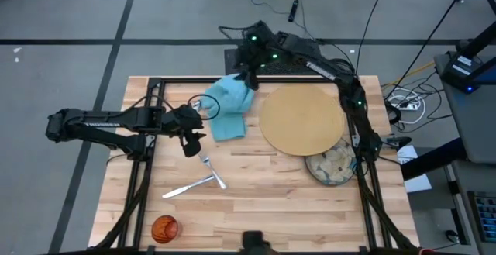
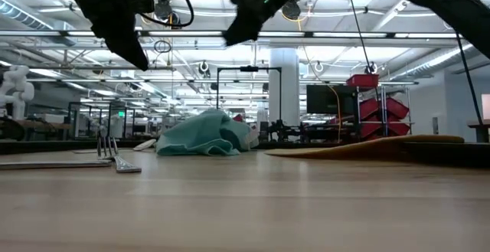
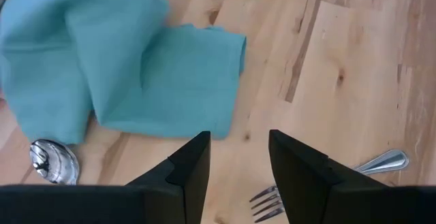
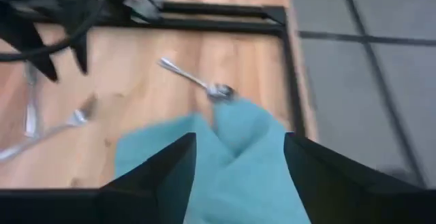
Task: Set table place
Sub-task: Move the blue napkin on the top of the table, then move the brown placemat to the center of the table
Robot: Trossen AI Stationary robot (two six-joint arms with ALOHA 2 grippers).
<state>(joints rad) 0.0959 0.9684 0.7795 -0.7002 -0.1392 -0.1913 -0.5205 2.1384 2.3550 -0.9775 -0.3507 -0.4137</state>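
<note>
The round tan mat next needs to be grabbed by its rim point(image 1: 294, 153) with the robot's right gripper, to set the place beside the fork point(image 1: 209, 168) and knife.
The teal napkin point(image 1: 230, 109) lies bunched on the table point(image 1: 294, 208), left of the round tan mat point(image 1: 302, 119). My right gripper point(image 1: 246, 77) hangs open above the napkin's far end point(image 4: 231, 176), clear of it in the low view point(image 2: 237, 30). My left gripper point(image 1: 191, 143) stands open over bare wood near the napkin's near edge point(image 3: 238, 142). A spoon point(image 3: 51, 161) lies beside the napkin. The fork point(image 1: 209, 168) and the knife point(image 1: 182, 189) lie crossed nearer the front. The patterned plate point(image 1: 333, 166) sits by the mat's near right rim. The orange cup point(image 1: 164, 228) stands front left.
Black frame rails point(image 1: 143, 170) run along the table's left and right sides and its far edge. Bare wood lies in front of the mat and across the near middle. Cables and a power strip point(image 1: 407, 104) lie on the floor beyond the right edge.
</note>
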